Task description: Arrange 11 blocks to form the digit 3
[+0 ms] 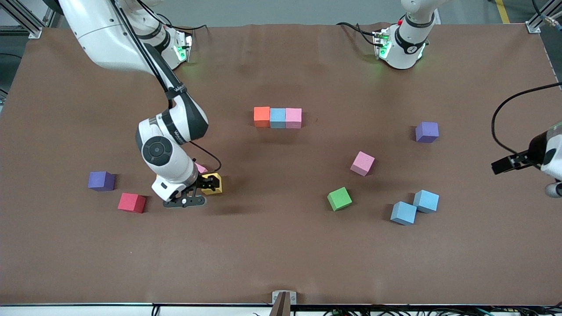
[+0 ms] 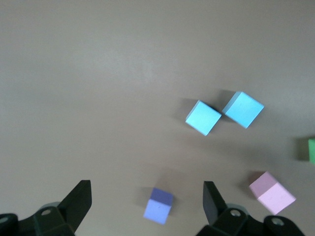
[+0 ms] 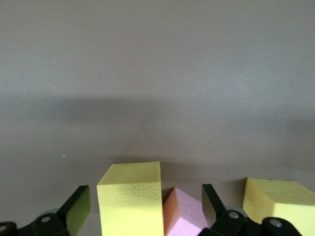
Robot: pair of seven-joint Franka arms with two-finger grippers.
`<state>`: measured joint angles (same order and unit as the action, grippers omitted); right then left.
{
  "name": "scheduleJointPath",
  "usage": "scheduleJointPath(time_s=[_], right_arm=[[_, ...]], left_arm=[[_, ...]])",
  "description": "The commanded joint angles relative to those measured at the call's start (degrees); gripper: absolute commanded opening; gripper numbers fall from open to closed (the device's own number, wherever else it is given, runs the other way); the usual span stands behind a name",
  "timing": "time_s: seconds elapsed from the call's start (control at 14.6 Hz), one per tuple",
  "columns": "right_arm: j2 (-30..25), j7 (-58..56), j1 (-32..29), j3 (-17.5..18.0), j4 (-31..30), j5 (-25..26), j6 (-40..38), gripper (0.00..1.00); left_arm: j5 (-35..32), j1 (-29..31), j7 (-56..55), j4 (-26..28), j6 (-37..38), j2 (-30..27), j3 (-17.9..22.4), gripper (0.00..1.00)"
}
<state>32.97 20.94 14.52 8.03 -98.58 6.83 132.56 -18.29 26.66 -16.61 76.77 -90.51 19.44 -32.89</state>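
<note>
I need to lower my right gripper before I close it on the yellow block. Its fingers are still above the yellow block's top (image 1: pixel 216 190), near the pink block (image 1: pixel 200 168).
An orange block (image 1: pixel 261 116), a light blue block (image 1: pixel 277 117) and a pink block (image 1: pixel 293 117) touch in a row at mid-table. My right gripper (image 1: pixel 210 183) (image 3: pixel 145 206) is low and open around a yellow block (image 1: pixel 217 188) (image 3: pixel 130 196). A pink block (image 1: pixel 201 168) (image 3: pixel 184 216) touches that yellow block, with its corner between the fingers too. A second yellow block (image 3: pixel 278 204) lies just outside one finger. My left gripper (image 1: pixel 500 166) (image 2: pixel 147 201) hangs open and empty above the table at the left arm's end.
Loose on the table are a pink block (image 1: pixel 362 163), a green block (image 1: pixel 339 198), two touching light blue blocks (image 1: pixel 403 213) (image 1: pixel 426 201) and a red block (image 1: pixel 131 202). One purple cube (image 1: pixel 426 132) lies below the left gripper, another purple cube (image 1: pixel 101 181) beside the red block.
</note>
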Motion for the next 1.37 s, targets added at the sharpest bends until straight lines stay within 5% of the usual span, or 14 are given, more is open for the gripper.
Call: scheduleJointPath(time_s=[0.0,0.68,1.16,1.3], right_arm=[[2.18,-0.55,0.15,0.32,1.20,0.64,-0.37,1.00],[3.68,-0.20,1.65,0.23,1.11,0.73,-0.54,0.99],[4.38,-0.55,1.47,0.23,0.94,1.25,-0.46,0.85],[4.56,-0.55,1.47,0.14,0.94,1.34,-0.46,0.69]], left_arm=[[1.24,2.07,6.82,0.84,2.61,-3.44,-0.15,1.00],[7.75,2.61,9.75,1.28,5.51,-8.36,0.81,1.00],[9.41,2.61,9.66,1.28,8.24,-8.80,0.72,1.00],[9.85,2.61,9.84,1.37,8.33,-9.24,0.90,1.00]])
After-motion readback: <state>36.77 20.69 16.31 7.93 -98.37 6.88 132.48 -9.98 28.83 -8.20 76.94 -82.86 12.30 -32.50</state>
